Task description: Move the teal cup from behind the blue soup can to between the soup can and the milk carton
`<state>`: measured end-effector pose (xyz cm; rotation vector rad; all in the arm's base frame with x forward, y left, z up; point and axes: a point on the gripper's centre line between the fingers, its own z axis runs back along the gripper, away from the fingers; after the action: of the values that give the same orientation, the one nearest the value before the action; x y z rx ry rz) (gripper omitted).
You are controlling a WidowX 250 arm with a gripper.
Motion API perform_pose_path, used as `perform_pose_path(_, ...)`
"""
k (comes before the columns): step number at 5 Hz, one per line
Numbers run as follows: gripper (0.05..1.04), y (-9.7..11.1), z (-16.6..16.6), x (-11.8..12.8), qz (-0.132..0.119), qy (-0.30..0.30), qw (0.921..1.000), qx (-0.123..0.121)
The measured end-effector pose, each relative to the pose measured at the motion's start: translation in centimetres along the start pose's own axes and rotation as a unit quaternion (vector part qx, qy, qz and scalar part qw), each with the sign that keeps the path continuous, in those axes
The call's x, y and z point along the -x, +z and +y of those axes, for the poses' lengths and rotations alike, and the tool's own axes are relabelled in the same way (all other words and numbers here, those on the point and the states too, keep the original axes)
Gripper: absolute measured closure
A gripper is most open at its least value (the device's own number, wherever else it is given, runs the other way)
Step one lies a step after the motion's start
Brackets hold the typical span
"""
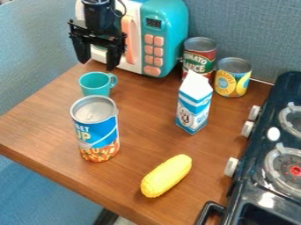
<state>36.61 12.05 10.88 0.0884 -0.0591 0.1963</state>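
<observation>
The teal cup [96, 84] needs to move over toward the milk carton, so my gripper should grab the cup by its handle next.
My black gripper [98, 61] hangs at the upper left, open, with nothing between its fingers, in front of the toy microwave. Just below it stands a teal cup [96, 84], its handle to the right. Nearer the front is a tall blue and orange soup can [99, 136]. A blue and white milk carton [194, 105] stands upright right of the middle, and a yellow corn cob [166, 176] lies at the front.
A teal and white toy microwave [166, 37] stands at the back. Beside it are a tomato sauce can [199, 59] and a yellow-labelled can [233, 78]. The dark toy stove [267, 176] borders the right side of the wooden table [53, 127], whose edge runs along the lower left.
</observation>
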Motion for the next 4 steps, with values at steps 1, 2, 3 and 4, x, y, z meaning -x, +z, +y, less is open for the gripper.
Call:
perform_pose_path(1,0.083,-1.4,-0.1,0.4,0.021,-0.004,0.9998,0.002)
perform_pose_path(2,0.083,-2.7,-0.3,0.8,0.049,-0.073,0.9961,-0.003)
perform_pose_path(3,0.083,-3.1,-1.3,0.7,0.053,-0.096,0.9940,-0.004)
perform_pose_path(4,0.083,-3.5,-1.1,0.3,0.042,-0.097,0.9942,-0.015)
